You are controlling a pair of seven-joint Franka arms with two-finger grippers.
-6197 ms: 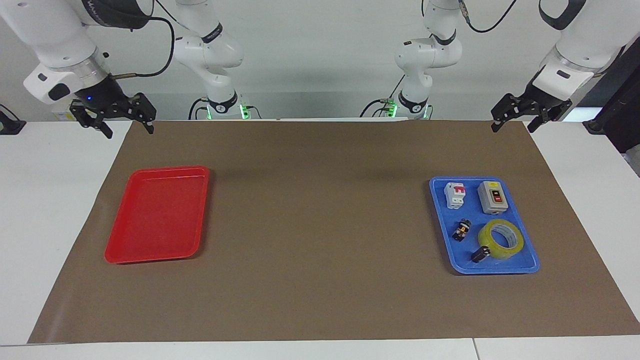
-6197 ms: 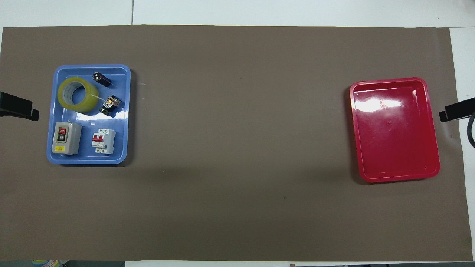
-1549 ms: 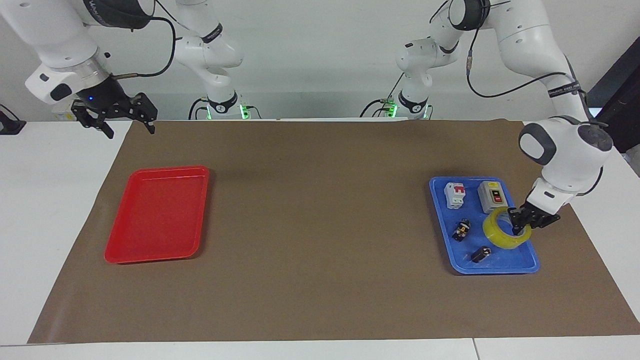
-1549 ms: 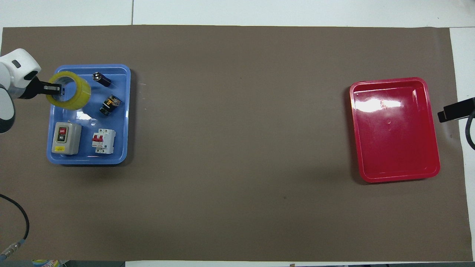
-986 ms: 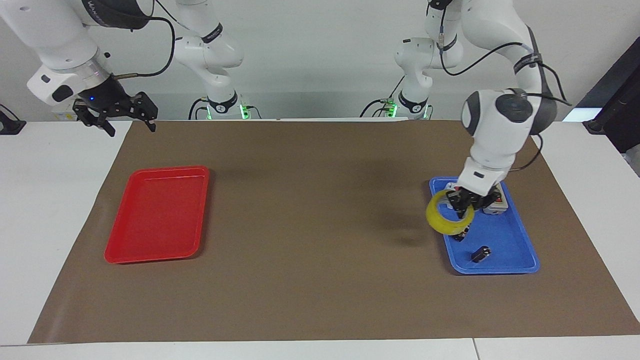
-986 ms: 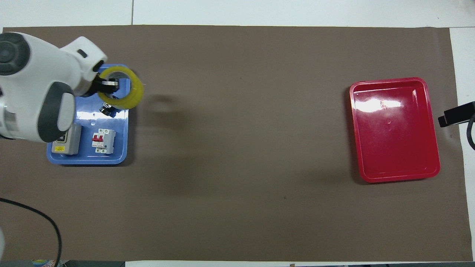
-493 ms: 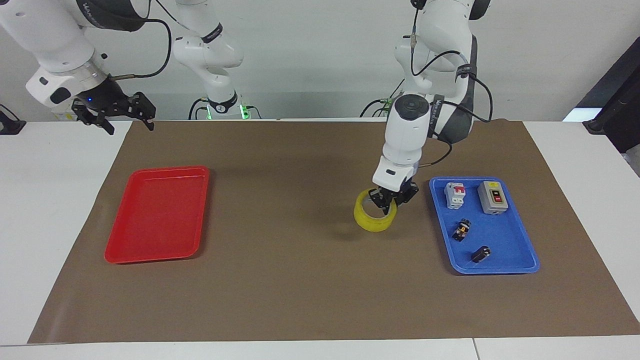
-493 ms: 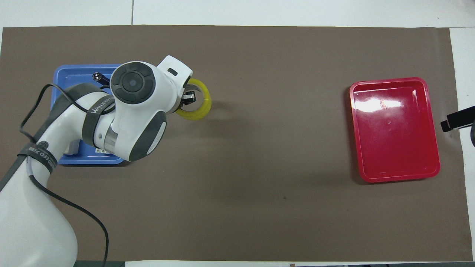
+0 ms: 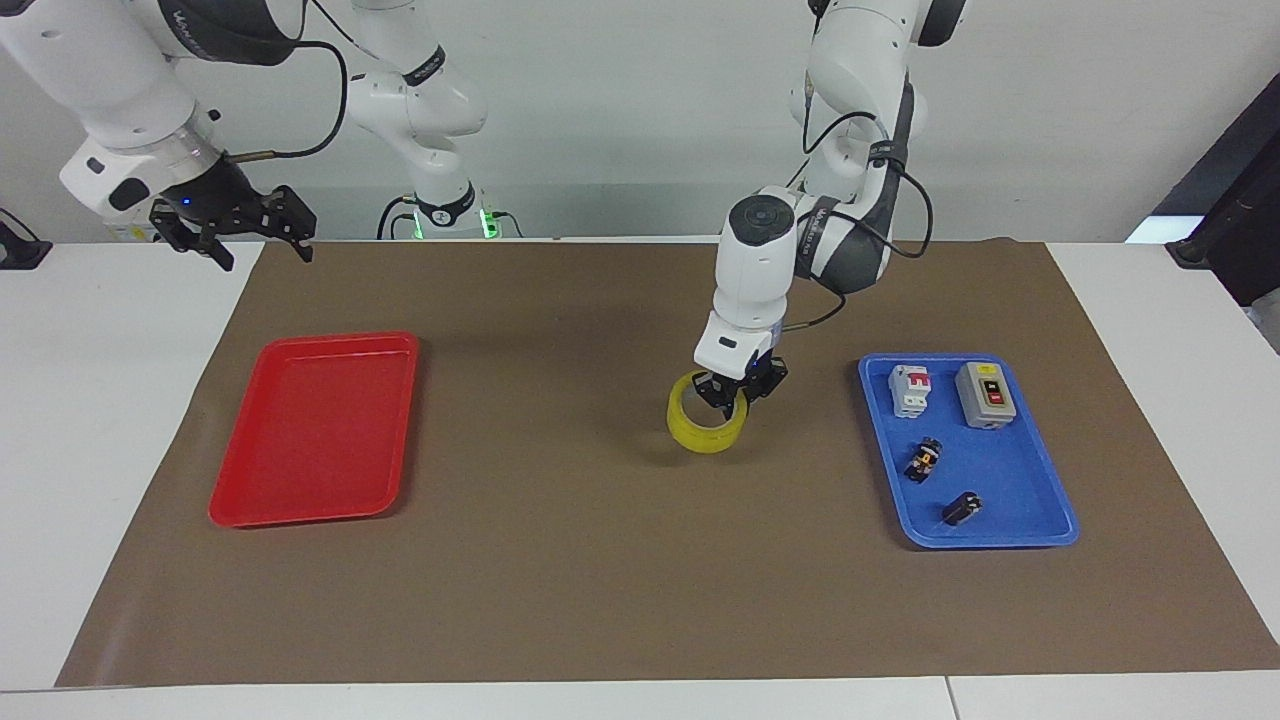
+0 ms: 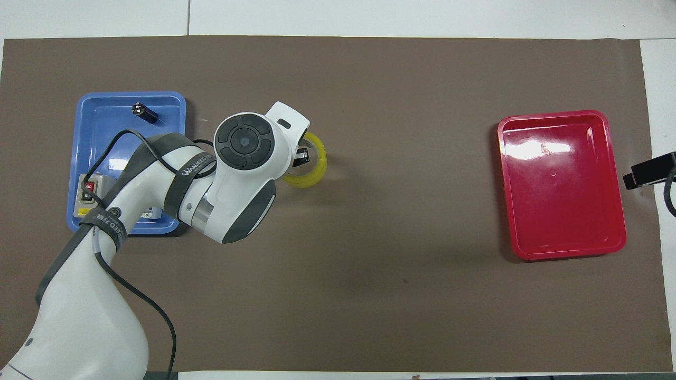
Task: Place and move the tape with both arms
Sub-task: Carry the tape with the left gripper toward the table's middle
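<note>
My left gripper keeps hold of the yellow tape (image 10: pixel 320 165) for now, since in the overhead view it hangs above the brown mat, its shadow apart. I should lower it about 6 cm and move it about 8 cm toward the mat's middle first, then let go of the tape.
The yellow tape (image 9: pixel 703 432) is a ring with a whitish core, low over or on the brown mat near the table's middle, between the two trays; it also shows in the overhead view (image 10: pixel 312 174). My left gripper (image 9: pixel 736 398) is shut on the tape's rim, one finger inside the ring, and its tips show in the overhead view (image 10: pixel 301 156). My right gripper (image 9: pixel 235 232) waits raised over the mat's corner at the right arm's end, fingers spread; only a dark tip of it shows in the overhead view (image 10: pixel 647 171).
A red tray (image 9: pixel 318 428) lies at the right arm's end of the mat. A blue tray (image 9: pixel 1010 505) at the left arm's end holds a grey switch box (image 9: pixel 985 394), a white breaker (image 9: pixel 910 390), a small dark part (image 9: pixel 925 460) and a black clip (image 9: pixel 962 509).
My left gripper lifted the tape out of the blue tray and carried it toward the table's middle, lowering it to the mat. The right arm has barely moved.
</note>
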